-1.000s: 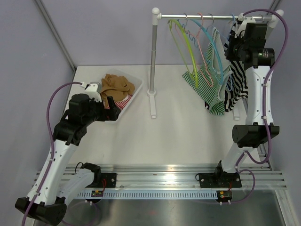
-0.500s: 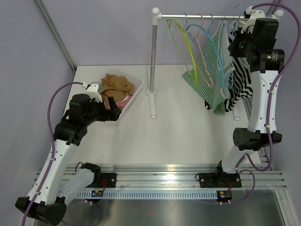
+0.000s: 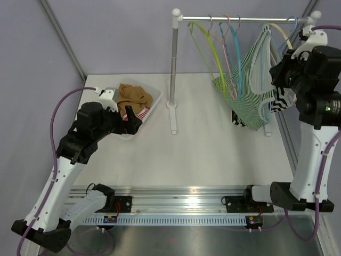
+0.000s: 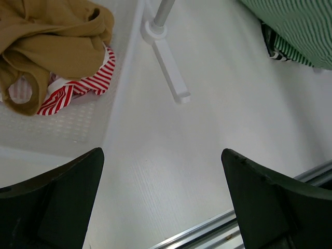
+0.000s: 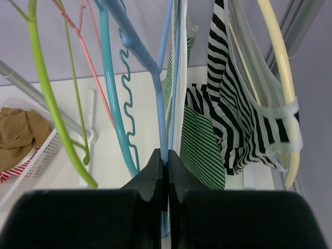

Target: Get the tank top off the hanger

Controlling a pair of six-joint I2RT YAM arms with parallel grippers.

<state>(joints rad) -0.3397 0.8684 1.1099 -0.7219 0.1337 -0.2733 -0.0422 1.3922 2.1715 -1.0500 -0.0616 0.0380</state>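
Observation:
My left gripper should next grab the green-and-white striped tank top by its shoulder strap (image 3: 267, 96), so that it can slip the top off the light blue hanger.
A green-and-white striped tank top (image 3: 248, 90) hangs from my right gripper, lifted off the rail (image 3: 240, 19) at the back right, on a light blue hanger (image 5: 165, 78). My right gripper (image 3: 277, 80) is beside its right edge; the wrist view shows the gripper (image 5: 167, 155) shut on the blue hanger's thin arm, with the green stripes (image 5: 199, 145) just to the right. A black-and-white striped top (image 5: 228, 119) on a cream hanger (image 5: 282, 67) hangs behind. My left gripper (image 3: 130, 118) is open and empty, high above the table (image 4: 163, 192) near the tray corner.
A white tray (image 3: 149, 109) holds a brown garment (image 3: 133, 96) and a red-striped one (image 4: 78, 91). The rack's upright pole (image 3: 175, 58) and foot (image 4: 168, 67) stand mid-table. Bare lime (image 5: 46, 93), pink (image 5: 88, 57) and teal (image 5: 111, 93) hangers hang on the rail's left part.
My right arm has swung right and toward the near side, dragging the blue hanger and green tank top rightward so the cloth stretches. My left gripper shifted slightly right.

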